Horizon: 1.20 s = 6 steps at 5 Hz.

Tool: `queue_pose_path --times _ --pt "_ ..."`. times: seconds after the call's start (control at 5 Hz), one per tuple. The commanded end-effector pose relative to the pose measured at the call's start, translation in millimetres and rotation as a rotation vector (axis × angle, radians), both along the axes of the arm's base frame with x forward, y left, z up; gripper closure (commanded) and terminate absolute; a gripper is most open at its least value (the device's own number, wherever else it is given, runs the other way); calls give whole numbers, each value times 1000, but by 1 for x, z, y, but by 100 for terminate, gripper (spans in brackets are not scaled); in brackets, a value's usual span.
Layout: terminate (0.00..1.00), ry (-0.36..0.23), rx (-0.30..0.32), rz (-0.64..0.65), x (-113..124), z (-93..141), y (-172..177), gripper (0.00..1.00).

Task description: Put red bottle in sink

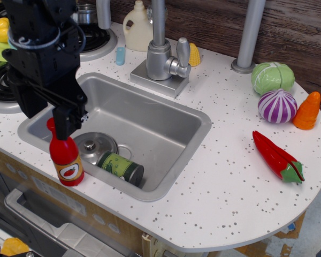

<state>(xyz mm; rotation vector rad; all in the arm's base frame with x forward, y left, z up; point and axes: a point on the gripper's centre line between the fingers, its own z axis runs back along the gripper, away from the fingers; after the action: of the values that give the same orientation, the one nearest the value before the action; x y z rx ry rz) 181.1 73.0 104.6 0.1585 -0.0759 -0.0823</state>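
Note:
I should grab the red bottle (66,159) next with my gripper by its neck (52,130), to put it in the sink.
The red bottle (66,159) stands upright on the white speckled counter at the front left corner of the sink (199,124). Its label with a tomato faces the camera. My black gripper (49,114) hangs right over the bottle's top. Its jaws are open on either side of the cap, and one finger (67,121) hides part of the cap and neck. The bottle has not been lifted. The grey basin holds a metal pot lid (93,145) and a green-labelled can (122,167) lying on its side.
A grey faucet (160,58) stands behind the sink, with a white jug (137,27) and corn (195,55) beside it. Stove burners (93,38) are at back left. A red chili pepper (278,158), cabbage (272,77), purple onion (277,105) and carrot (307,111) lie on the right.

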Motion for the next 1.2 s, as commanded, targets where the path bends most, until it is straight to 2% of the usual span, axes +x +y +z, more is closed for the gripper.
queue_pose_path --times 0.0,0.2,0.4,0.6,0.8,1.0 --pt "0 -27 -20 -34 7 -12 10 0" --pt "0 -40 -35 -31 10 -20 10 0" --pt "0 -43 -58 -26 10 -23 6 100" --pt "0 -35 -59 -24 9 -19 3 100" --pt "0 -36 -36 -24 14 -13 6 100" --pt "0 -27 -16 -39 42 1 10 100"
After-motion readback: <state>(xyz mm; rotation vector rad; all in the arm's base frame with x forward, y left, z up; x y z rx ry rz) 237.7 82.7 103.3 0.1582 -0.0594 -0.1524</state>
